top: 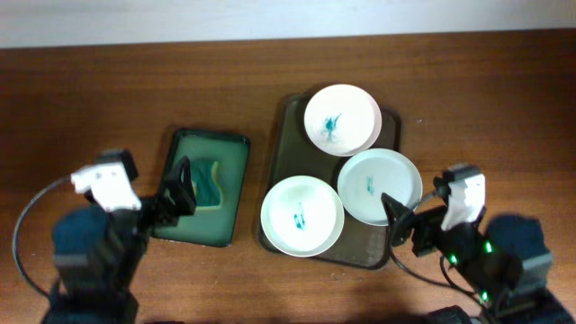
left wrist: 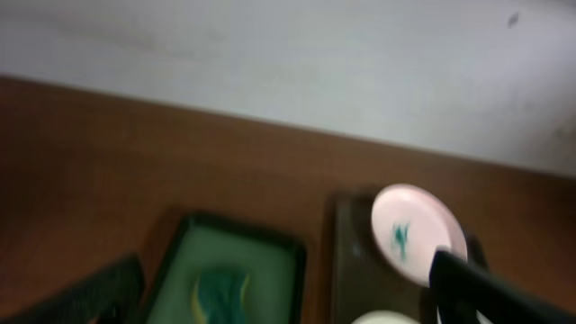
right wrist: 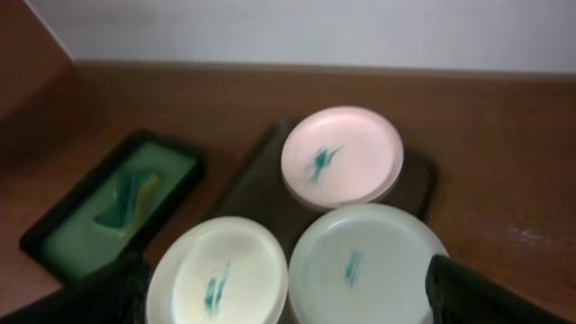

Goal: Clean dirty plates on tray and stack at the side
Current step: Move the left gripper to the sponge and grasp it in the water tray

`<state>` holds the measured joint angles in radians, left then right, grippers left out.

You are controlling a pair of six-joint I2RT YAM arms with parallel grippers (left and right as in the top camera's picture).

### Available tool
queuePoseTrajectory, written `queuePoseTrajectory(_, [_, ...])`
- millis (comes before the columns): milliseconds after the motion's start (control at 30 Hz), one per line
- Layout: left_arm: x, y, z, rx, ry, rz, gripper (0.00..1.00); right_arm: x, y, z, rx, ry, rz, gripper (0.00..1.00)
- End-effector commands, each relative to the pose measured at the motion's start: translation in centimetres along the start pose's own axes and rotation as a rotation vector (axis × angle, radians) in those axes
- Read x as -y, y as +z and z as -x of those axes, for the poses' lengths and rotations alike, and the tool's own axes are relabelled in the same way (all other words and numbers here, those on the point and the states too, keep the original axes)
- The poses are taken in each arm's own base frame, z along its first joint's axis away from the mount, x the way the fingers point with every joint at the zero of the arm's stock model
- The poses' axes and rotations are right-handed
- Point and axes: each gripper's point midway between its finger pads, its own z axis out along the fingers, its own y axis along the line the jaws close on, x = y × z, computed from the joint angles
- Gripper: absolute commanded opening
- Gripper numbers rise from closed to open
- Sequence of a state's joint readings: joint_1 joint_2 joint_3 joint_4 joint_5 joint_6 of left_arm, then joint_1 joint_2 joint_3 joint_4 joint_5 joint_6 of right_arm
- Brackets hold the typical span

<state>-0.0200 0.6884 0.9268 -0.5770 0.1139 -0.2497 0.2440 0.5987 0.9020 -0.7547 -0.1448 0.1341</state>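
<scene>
The sponge's yellow bottom should stay free to clean plates, so my left gripper needs to grab the sponge across its middle next, from the sponge's teal top.
A brown tray holds three white plates with teal smears: a pinkish plate at the back, a pale green plate on the right and a cream plate at the front left. A sponge lies in a green tray to the left. My left gripper is open and empty over the green tray's left edge. My right gripper is open and empty just right of the pale green plate. The right wrist view shows the pinkish plate, cream plate and pale green plate.
The wooden table runs to a pale wall at the back. In the left wrist view the green tray, the sponge and the pinkish plate are blurred. Bare wood lies right of the brown tray.
</scene>
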Motion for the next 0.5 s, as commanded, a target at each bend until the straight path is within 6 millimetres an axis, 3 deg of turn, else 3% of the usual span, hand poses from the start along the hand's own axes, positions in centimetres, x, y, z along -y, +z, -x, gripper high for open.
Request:
queuePoseTrajectory(0, [0.4, 2.5, 1.3, -0.184, 0.008, 0.022, 0.99, -0.6, 2.2, 0.7, -0.128, 0.027, 0.030, 0.98])
queuePoseTrajectory(100, [1.5, 5.4, -2.4, -0.385, -0.040, -0.071, 0.99, -1.5, 5.0, -1.8, -0.283, 0.065, 0.107, 0.98])
queuePoseTrajectory(133, [1.5, 6.5, -4.8, -0.487, -0.021, -0.078, 1.00, 0.2, 5.9, -3.4, -0.359, 0.161, 0.004, 0.98])
queuePoseTrajectory(167, [2.4, 7.7, -6.8, -0.568, 0.038, -0.111, 0.92, 2.9, 6.7, -5.2, -0.432, 0.262, -0.146, 0.98])
queuePoseTrajectory(267, [5.7, 10.5, -10.2, -0.665, 0.163, -0.177, 0.74, 7.9, 8.8, -7.7, -0.552, 0.412, -0.222, 0.98])
queuePoseTrajectory(300, [6.0, 12.7, -11.4, -0.697, 0.254, -0.092, 0.78, 8.3, 9.2, -8.5, -0.589, 0.450, -0.164, 0.95])
queuePoseTrajectory(333, [4.4, 14.8, -12.2, -0.733, 0.326, 0.044, 0.81, 9.7, 9.2, -9.5, -0.627, 0.527, -0.162, 0.91])
queuePoseTrajectory(367, [2.3, 16.8, -14.5, -0.812, 0.324, 0.152, 0.75, 11.1, 8.7, -10.4, -0.656, 0.557, -0.190, 0.91])
queuePoseTrajectory(433, [-1.9, 17.6, -19.2, -0.980, 0.195, 0.306, 0.63, 12.0, 7.3, -11.4, -0.694, 0.601, -0.220, 0.91])
queuePoseTrajectory(467, [-3.2, 17.7, -20.6, -1.033, 0.142, 0.334, 0.59, 11.9, 7.2, -11.5, -0.700, 0.587, -0.214, 0.91])
